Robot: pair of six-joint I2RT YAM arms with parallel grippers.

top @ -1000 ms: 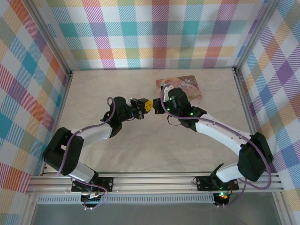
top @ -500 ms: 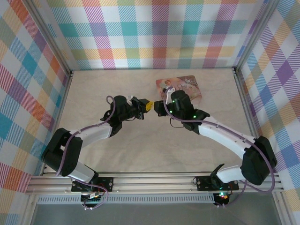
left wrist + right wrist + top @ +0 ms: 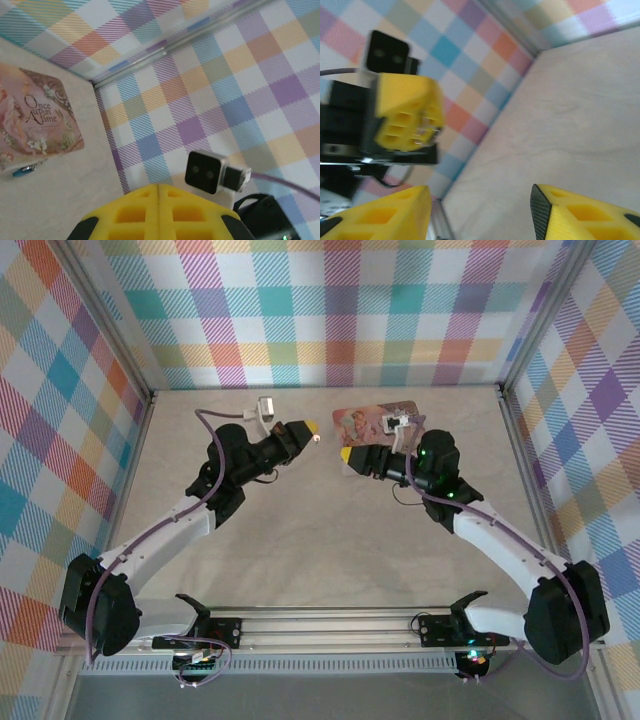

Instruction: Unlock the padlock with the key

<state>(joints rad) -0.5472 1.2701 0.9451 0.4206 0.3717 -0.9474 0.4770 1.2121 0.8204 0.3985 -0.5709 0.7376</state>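
Note:
My right gripper goes to the key next and grabs its head (image 3: pixel 317 438) (image 3: pixel 427 131) sticking out from my left gripper, so the key's blade stays free to unlock the padlock.
My left gripper (image 3: pixel 308 428) hangs raised over the back middle of the table. Its yellow fingers (image 3: pixel 130 215) are pressed together, with a thin metal sliver in the seam between them. In the right wrist view a small silvery bit, the key (image 3: pixel 433 132), sticks out of that gripper's tip. The tiny blue padlock (image 3: pixel 25 171) hangs from the clasp on the front side of the pink tin box (image 3: pixel 35 120). My right gripper (image 3: pixel 348 456) is open by the box's left edge, with nothing between its fingers (image 3: pixel 385 215).
The pink tin box (image 3: pixel 385 422) lies flat at the back right, partly covered by my right arm. Checked walls close the table in on three sides, and the back wall is near both grippers. Bare tabletop (image 3: pixel 300 530) stretches toward the front.
The two grippers were nearly touching at the table's middle and have drawn apart. The left one rose and pulled back to the left; the right one swung right toward the tin box.

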